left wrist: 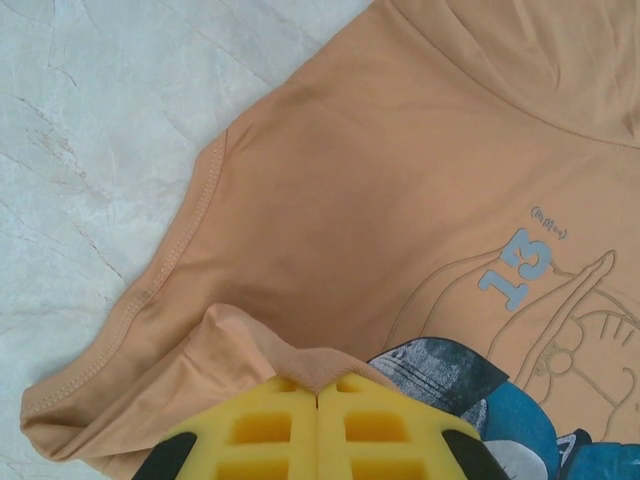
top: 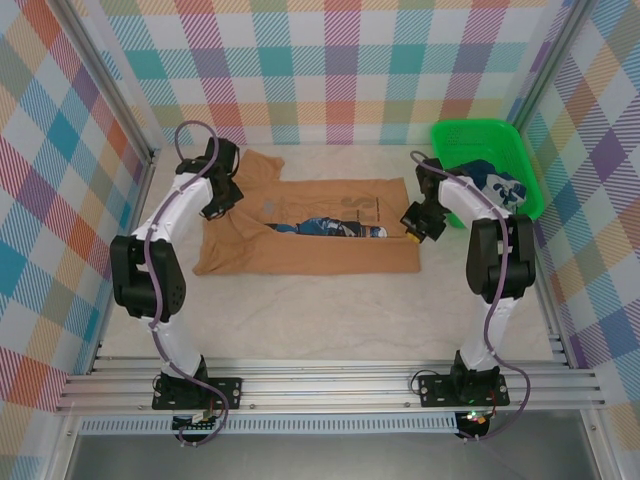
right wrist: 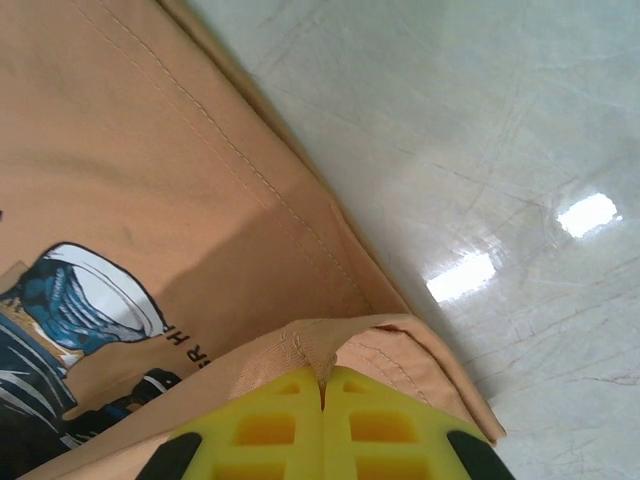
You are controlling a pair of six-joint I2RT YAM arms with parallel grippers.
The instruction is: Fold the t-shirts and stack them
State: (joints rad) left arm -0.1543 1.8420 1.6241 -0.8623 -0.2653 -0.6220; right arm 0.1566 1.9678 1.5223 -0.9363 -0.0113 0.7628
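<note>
I need to let go of the pinched fold of tan cloth with my left gripper now. The fold is close above the shirt's spread layer, between sleeve and print (top: pixel 330 227), so it would settle there when the gripper opens.
The tan-brown t-shirt (top: pixel 310 250) lies spread sideways across the middle of the table, with its blue and white cartoon print (top: pixel 330 227) showing in a gap between folded layers. My left gripper (top: pixel 222 207) is at the shirt's left end, its yellow fingers (left wrist: pixel 260 430) shut on a pinched ridge of tan cloth (left wrist: pixel 300 362). At the shirt's right end, my right gripper (top: pixel 416 226) is shut on a lifted hem fold (right wrist: pixel 330 350). The dark navy t-shirt (top: pixel 497 184) with white print lies crumpled in the basket.
The green mesh basket (top: pixel 475 135) stands at the back right, close behind the right arm. Bare marble tabletop (top: pixel 320 320) stretches between the shirt and the arm bases. Checked walls close in the sides and back.
</note>
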